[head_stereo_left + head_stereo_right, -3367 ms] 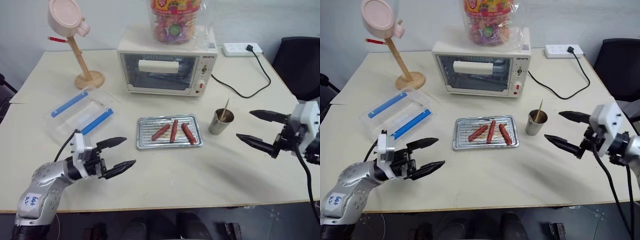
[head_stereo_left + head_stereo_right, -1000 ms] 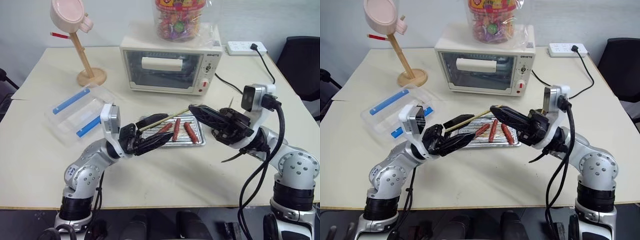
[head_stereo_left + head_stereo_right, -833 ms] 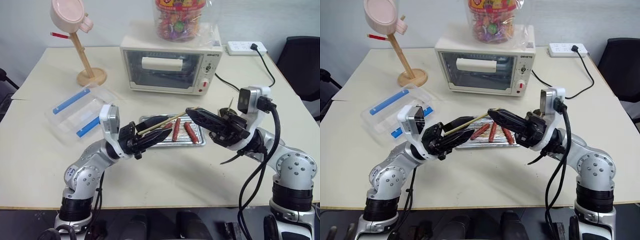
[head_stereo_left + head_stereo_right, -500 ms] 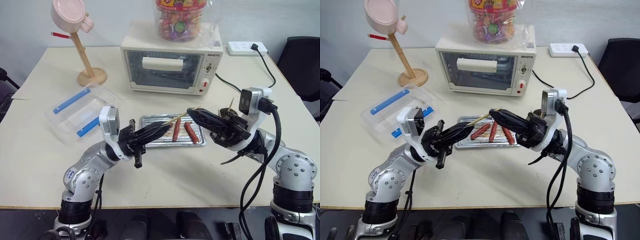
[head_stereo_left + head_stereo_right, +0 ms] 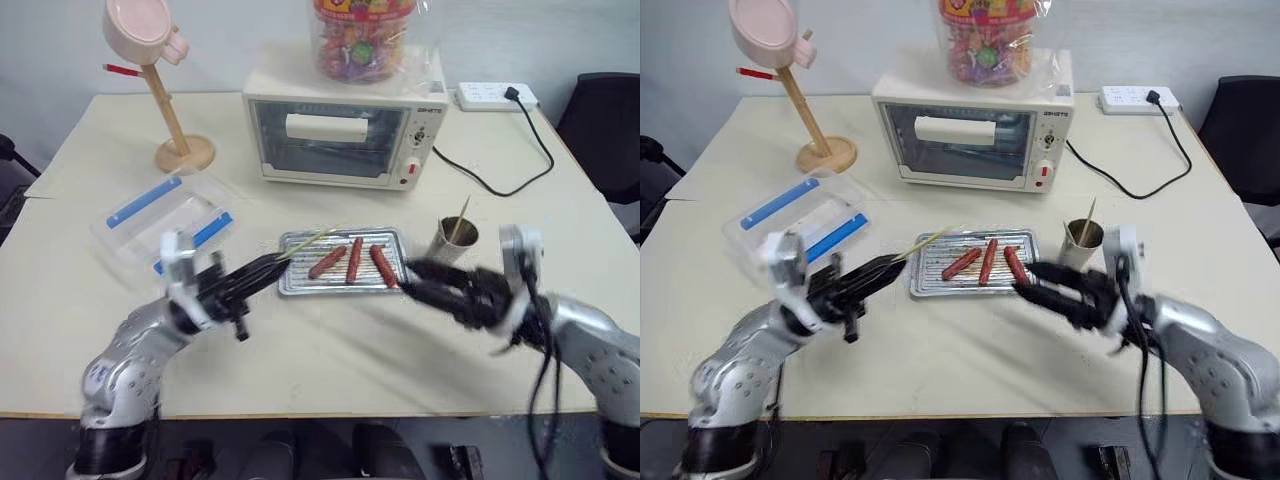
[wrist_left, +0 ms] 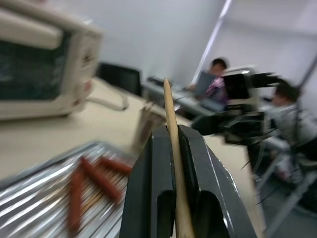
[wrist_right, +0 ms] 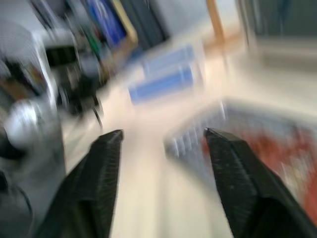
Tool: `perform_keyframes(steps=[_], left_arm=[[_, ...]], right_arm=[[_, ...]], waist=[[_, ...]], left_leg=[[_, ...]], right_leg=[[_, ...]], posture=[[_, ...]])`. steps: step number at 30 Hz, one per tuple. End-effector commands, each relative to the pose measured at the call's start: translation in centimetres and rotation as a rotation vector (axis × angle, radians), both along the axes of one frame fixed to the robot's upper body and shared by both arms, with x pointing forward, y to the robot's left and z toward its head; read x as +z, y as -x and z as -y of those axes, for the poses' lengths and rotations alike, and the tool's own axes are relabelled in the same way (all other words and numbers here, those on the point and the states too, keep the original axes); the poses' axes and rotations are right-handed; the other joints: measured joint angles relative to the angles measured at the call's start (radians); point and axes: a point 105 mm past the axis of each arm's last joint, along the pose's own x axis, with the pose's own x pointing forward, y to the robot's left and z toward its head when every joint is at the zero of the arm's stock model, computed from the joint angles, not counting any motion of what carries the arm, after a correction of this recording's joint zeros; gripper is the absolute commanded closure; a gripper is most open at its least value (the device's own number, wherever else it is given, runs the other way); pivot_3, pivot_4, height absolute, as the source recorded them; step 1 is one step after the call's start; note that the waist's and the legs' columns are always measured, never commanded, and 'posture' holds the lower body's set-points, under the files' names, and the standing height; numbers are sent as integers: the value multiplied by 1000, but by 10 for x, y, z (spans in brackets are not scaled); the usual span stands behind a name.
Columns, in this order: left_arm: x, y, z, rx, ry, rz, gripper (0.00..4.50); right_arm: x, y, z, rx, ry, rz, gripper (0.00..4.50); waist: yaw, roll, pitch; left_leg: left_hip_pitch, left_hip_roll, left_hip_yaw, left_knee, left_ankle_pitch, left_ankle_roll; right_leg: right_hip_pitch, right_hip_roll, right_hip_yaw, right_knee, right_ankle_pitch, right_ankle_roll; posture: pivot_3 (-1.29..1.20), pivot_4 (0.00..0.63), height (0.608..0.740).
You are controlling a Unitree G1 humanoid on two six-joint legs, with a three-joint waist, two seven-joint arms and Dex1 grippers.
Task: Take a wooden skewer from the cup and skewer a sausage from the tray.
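Observation:
I should next use my right gripper to grab the sausage by its body behind that tip [image 5: 383, 264], so one tip of the sausage stays free for the wooden skewer [image 5: 308, 242].
My left gripper [image 5: 268, 270] is shut on the wooden skewer [image 5: 308, 242]. The stick points up and right over the left end of the tray [image 5: 290, 288]. In the left wrist view the skewer [image 6: 171, 119] stands clamped between the black fingers [image 6: 157, 188]. Three sausages [image 5: 353, 259] lie side by side in the tray. The cup [image 5: 452, 243] stands right of the tray with another thin stick in it. My right gripper [image 5: 412, 278] is low at the tray's right end, blurred. Its fingers [image 7: 101, 173] stand wide apart in the right wrist view, with nothing between them.
A toaster oven [image 5: 340, 140] with a candy jar [image 5: 365, 40] on top stands behind the tray. A clear plastic box with blue strips [image 5: 165, 215] lies at the left, a pink lidded cup [image 5: 138, 30] on a wooden stand behind it. A power strip [image 5: 497, 96] and cable lie at the back right.
The skewer has passed from my right gripper to my left, which shut on it. The right gripper let go and opened. Both arms dropped and drew apart, the left carrying the skewer leftward.

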Motion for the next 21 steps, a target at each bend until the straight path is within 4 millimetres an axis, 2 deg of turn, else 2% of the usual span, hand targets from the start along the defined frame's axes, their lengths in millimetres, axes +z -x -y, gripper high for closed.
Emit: perform_keyframes(steps=[1,3,4,6,8,12,16,18,21], left_arm=[[-4,6,-26,110,-43,41,4500],[-16,11,-45,185,-58,5,4500],[-22,14,-52,214,-69,-8,4500],[-28,19,-57,253,-67,-26,4500],[-30,21,-57,266,-65,-28,4500],[-26,18,-49,256,-39,-9,4500],[-21,11,-39,232,-31,10,4500],[-17,9,-33,215,-29,21,4500],[-12,7,-26,204,-23,33,4500]], right_arm=[[2,7,20,-33,71,111,310],[-5,9,37,-106,128,165,31],[-9,11,43,-135,133,166,31],[-14,12,50,-179,165,194,31],[-14,9,49,-182,204,233,31],[-2,-10,19,-118,250,234,31],[8,-33,-15,-53,350,215,31],[12,-48,-31,-66,384,208,31],[9,-70,-41,-136,475,182,31]], waist=[[2,0,0],[2,0,0],[2,-1,0],[2,-1,0],[2,-1,0],[-3,-1,1],[-4,-1,1],[-4,-1,1],[-3,-1,1]], left_leg=[[0,-1,0,1,0,0],[2,0,0,1,1,1],[4,0,0,0,1,1],[7,0,0,-2,1,1],[9,0,0,-3,0,1],[16,0,0,-4,0,1],[17,1,0,-5,0,0],[16,2,-1,-5,-1,-1],[15,1,-1,-5,-1,-1]], right_leg=[[0,0,0,1,0,0],[3,-1,1,0,1,1],[5,-1,0,0,1,1],[8,-1,0,-2,1,1],[10,-1,0,-4,1,1],[16,-1,0,-5,1,0],[15,0,1,-4,0,0],[15,0,0,-5,0,-1],[13,0,0,-5,0,-1]], posture=[[0,150,740],[0,150,740],[0,150,740],[0,150,740],[0,150,740],[0,150,740],[0,150,740],[0,150,740],[0,150,740]])
